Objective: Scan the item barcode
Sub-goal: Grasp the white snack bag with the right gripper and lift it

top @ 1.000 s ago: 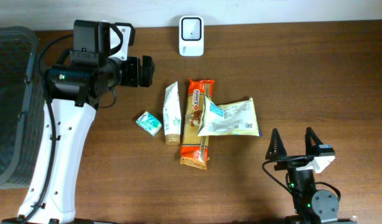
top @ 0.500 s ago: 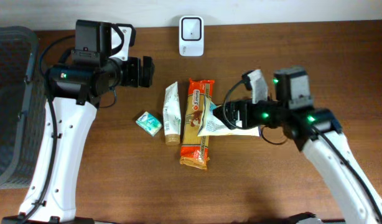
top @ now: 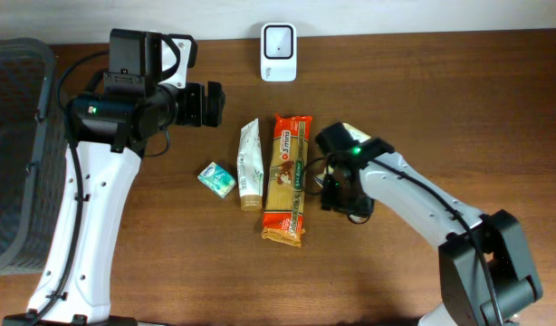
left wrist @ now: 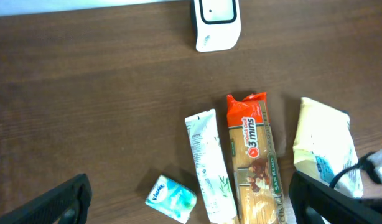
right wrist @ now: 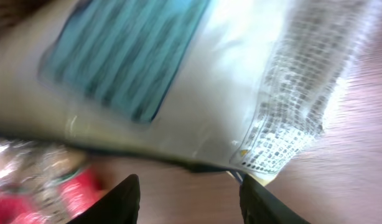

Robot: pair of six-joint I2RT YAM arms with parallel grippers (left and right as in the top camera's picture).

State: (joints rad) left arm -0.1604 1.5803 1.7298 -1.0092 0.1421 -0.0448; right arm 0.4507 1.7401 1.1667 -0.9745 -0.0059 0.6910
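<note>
My right gripper takes hold of the cream bag (right wrist: 178,81) by its near crimped edge (right wrist: 270,144) next, since the bag's broad sides stay uncovered to scan the barcode.
A cream bag (left wrist: 321,146) with blue print lies right of the orange pasta packet (top: 287,177). In the overhead view my right arm covers the bag. My right gripper (top: 340,192) hangs low over it, and in the right wrist view the bag (right wrist: 178,81) fills the top. Its crimped edge sits just beyond the fingertips (right wrist: 125,199), which stand apart over bare wood. The white scanner (top: 278,39) stands at the table's far edge. My left gripper (top: 206,104) hovers open at the upper left, nothing in it.
A white tube (top: 251,165) lies beside the pasta packet, and a small green tissue pack (top: 216,179) sits left of the tube. A dark mesh basket (top: 15,154) stands at the left edge of the table.
My right arm swung from the front edge up to the cream bag and came down onto it, its jaws narrowing. The left arm has not moved.
</note>
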